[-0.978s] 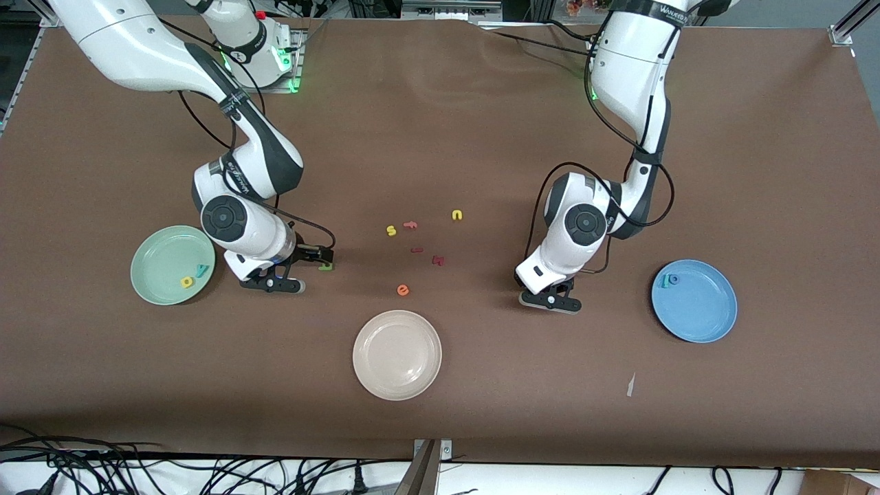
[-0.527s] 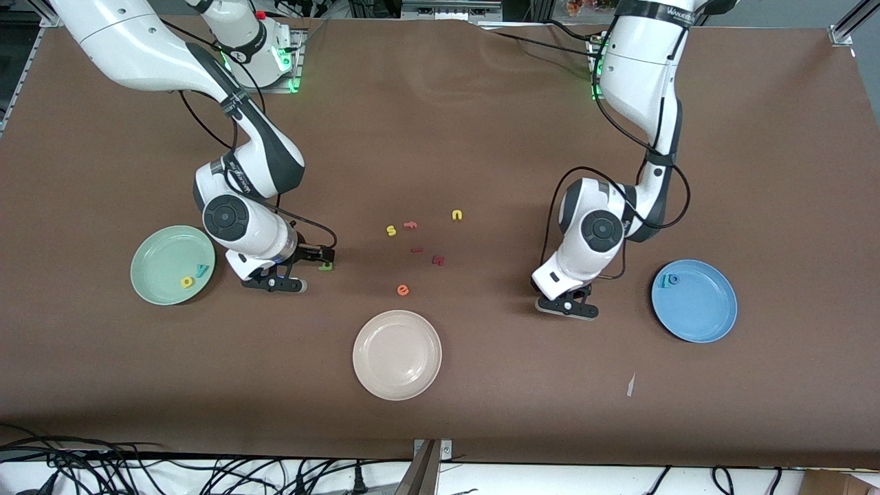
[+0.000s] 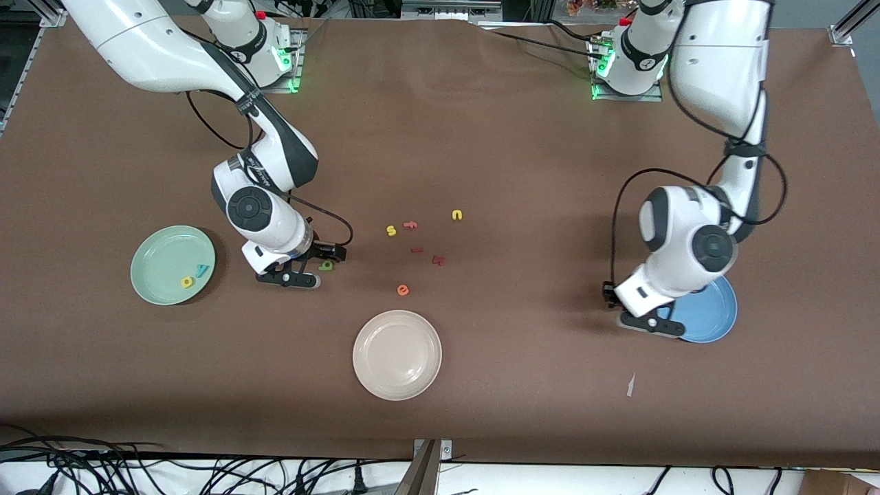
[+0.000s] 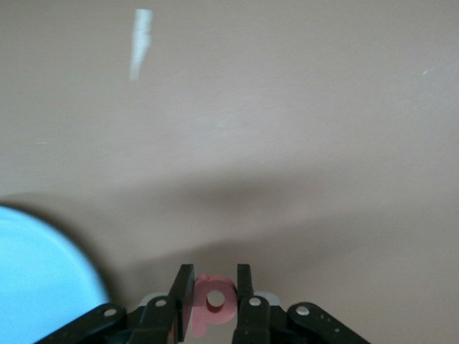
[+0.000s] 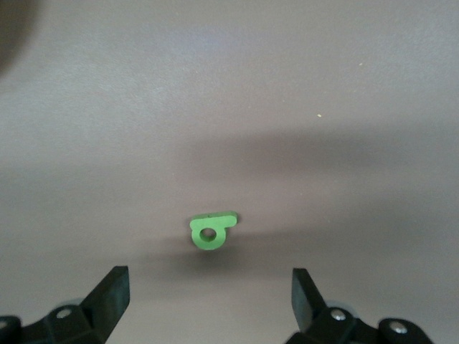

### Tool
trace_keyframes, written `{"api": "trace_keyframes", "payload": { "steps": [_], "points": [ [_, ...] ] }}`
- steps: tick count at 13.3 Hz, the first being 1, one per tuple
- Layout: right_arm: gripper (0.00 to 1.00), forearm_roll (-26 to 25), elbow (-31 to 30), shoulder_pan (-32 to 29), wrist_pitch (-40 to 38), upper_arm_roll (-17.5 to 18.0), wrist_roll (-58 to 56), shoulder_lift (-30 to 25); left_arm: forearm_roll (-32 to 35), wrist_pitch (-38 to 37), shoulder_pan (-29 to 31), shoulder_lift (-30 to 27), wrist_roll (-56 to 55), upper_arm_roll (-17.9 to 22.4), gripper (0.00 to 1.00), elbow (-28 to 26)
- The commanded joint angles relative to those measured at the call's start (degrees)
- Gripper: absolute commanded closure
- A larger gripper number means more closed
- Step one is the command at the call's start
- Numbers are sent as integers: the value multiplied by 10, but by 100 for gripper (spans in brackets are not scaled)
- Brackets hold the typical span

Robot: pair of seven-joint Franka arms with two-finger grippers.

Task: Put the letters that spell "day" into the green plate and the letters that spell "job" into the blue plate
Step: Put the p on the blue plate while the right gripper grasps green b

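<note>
My right gripper should move down about 4 cm toward the green letter (image 3: pixel 326 265) (image 5: pixel 211 230) before it closes. The right wrist view shows empty tabletop between my fingers and the letter, so my fingers would miss it if I closed now.
My left gripper (image 4: pixel 213 276) is shut on the salmon-pink letter (image 4: pixel 213 301) and hangs over the table at the rim of the blue plate (image 3: pixel 711 313), whose edge (image 4: pixel 36 287) shows in the left wrist view. The left arm hides the inside of that plate. My right gripper (image 5: pixel 208 283) is open and low over the table. The dark green letter (image 5: pixel 211 230) lies flat just past its fingertips, not between them, and it shows in the front view too (image 3: pixel 327 265). The green plate (image 3: pixel 161 251) holds a yellow letter (image 3: pixel 187 282) and a teal "y" (image 3: pixel 201 270).
Loose letters lie mid-table: a yellow "s" (image 3: pixel 391 231), an orange "f" (image 3: pixel 411 224), a yellow "n" (image 3: pixel 457 215), two dark red pieces (image 3: pixel 438 260) and an orange "e" (image 3: pixel 403 290). A cream plate (image 3: pixel 397 354) sits nearer the front camera. A white scrap (image 3: pixel 630 385) lies near the blue plate.
The left arm has swung toward its own end of the table, carrying the pink letter up to the blue plate. The right gripper has shifted slightly toward mid-table, staying by the green letter.
</note>
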Motion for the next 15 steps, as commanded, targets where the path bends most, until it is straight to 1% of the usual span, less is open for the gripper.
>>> {"api": "trace_keyframes", "payload": {
  "steps": [1, 2, 4, 5, 6, 7, 10, 11, 12, 13, 14, 15],
  "points": [
    [0, -29, -4, 10, 17, -8, 21, 8, -10, -9, 42, -21, 115, -5, 91, -25],
    [0, -46, -4, 10, 17, -10, 21, 11, 4, -9, 53, -22, 139, 1, 91, -30],
    [0, -53, -3, 10, 17, -12, 22, 12, 37, -9, 65, -23, 178, 17, 90, -33],
    [0, -54, 2, 10, 18, -12, 22, 20, 40, -8, 71, -22, 197, 26, 88, -40],
    [0, -57, 3, 10, 29, -12, 22, 28, 40, -3, 76, -22, 206, 29, 83, -50],
    [0, -62, 3, 10, 40, -12, 21, 34, 40, 0, 82, -20, 207, 29, 76, -54],
    [1, -62, 3, 10, 54, -13, 22, 45, 40, 2, 82, -17, 204, 30, 48, -60],
    [5, -63, 3, 10, 54, -13, 22, 47, 40, 2, 82, -17, 200, 29, 16, -61],
    [5, -67, 3, 10, 54, -13, 21, 48, 40, 2, 82, -18, 199, 29, 0, -61],
    [6, -67, 3, 10, 54, -13, 22, 49, 39, 3, 82, -21, 196, 30, 0, -66],
    [11, -67, 3, 8, 56, -13, 21, 50, 40, 7, 85, -25, 193, 30, 0, -74],
    [17, -67, 3, 7, 56, -13, 22, 50, 40, 17, 89, -44, 187, 29, 0, -96]
  ]
}}
